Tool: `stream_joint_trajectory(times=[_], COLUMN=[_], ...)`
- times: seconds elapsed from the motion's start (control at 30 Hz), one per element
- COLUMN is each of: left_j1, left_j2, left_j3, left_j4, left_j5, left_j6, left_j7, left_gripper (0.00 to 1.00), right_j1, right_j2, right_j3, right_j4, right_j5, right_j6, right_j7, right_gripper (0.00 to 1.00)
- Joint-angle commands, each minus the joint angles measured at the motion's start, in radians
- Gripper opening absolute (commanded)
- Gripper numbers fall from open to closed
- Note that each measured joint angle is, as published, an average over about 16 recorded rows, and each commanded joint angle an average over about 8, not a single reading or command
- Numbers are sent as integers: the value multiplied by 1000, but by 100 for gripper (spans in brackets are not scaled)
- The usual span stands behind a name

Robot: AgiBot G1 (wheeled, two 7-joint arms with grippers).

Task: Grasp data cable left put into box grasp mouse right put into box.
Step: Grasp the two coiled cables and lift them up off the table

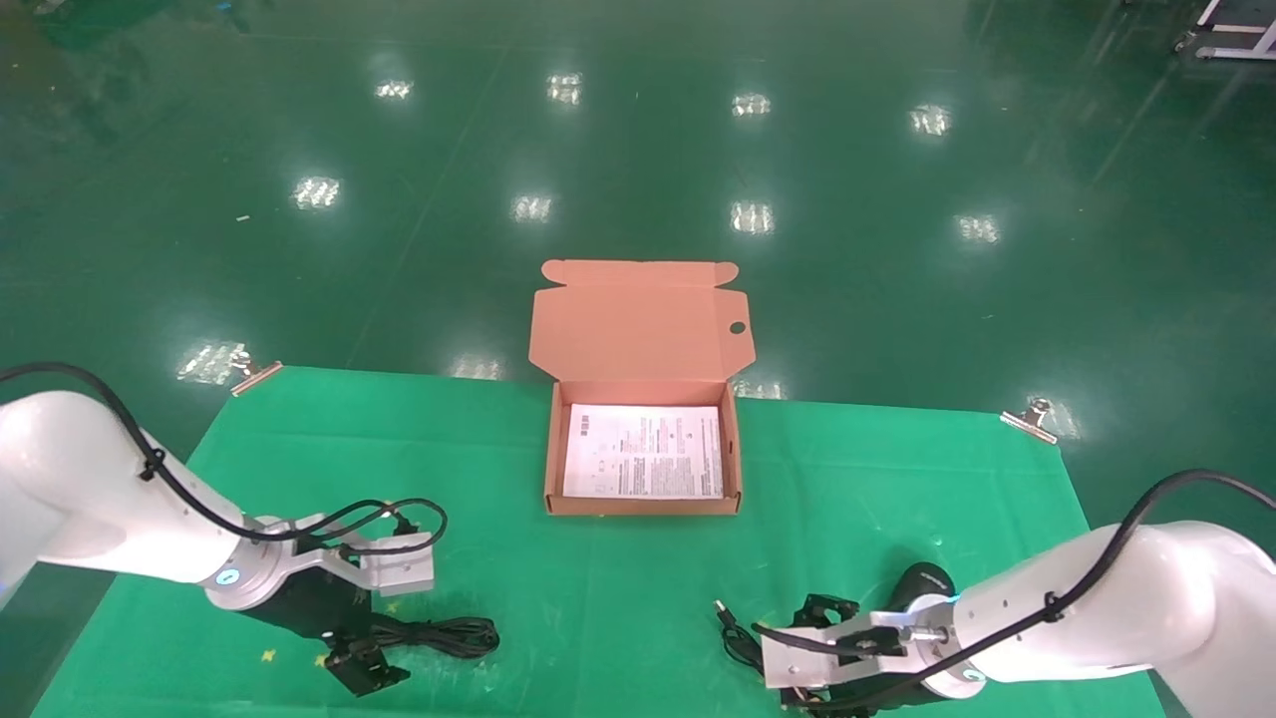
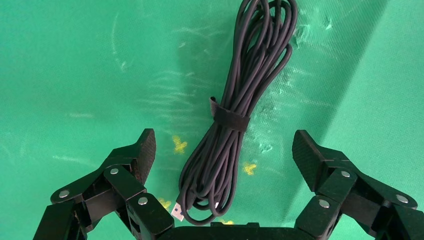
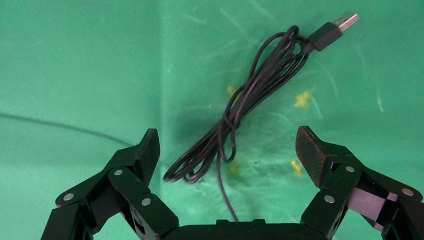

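Observation:
Next, my left gripper grabs the data cable (image 1: 444,635) by its bundle's strapped middle, to pack it into the box.
The data cable (image 1: 444,635) lies on the green cloth at the front left, a long black bundle bound by a strap (image 2: 231,120). My left gripper (image 1: 377,630) is open and hovers over its plug end, fingers (image 2: 144,152) on either side without touching. The mouse (image 1: 922,581) sits at the front right, partly hidden by my right arm. Its thin cord (image 1: 738,630) with a USB plug (image 3: 334,31) lies coiled to its left. My right gripper (image 1: 809,653) is open above that cord (image 3: 240,110). The box (image 1: 551,469) stands open in the middle.
A printed white sheet (image 1: 645,451) lies flat in the box, and the lid (image 1: 638,321) stands up behind it. Metal clips (image 1: 1029,419) hold the cloth at the table's far corners. Glossy green floor lies beyond the table's far edge.

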Motion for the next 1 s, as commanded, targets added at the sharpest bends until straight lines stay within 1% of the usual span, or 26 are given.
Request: stream_joint_trajectory(times=[0.03, 0.07, 0.1, 1.0], left_j1=[-4, -5, -6, -4], left_j2=[5, 7, 8, 3], left_j3=[-2, -3, -3, -3], left_j4=[24, 29, 34, 17], left_j5=[-3, -3, -4, -4], left_j6=[-6, -7, -8, -5], left_j7=[15, 18, 20, 14], left_gripper=[2, 0, 0, 0], right_j1=[-1, -1, -2, -1], right_j2=[-10, -12, -13, -8], right_j3=[0, 0, 1, 1], right_j4=[-18, -23, -26, -14], right_j5=[2, 2, 3, 4], right_j6=[6, 9, 11, 5], right_j7=[-5, -7, -8, -5], right_gripper=[17, 4, 0, 0])
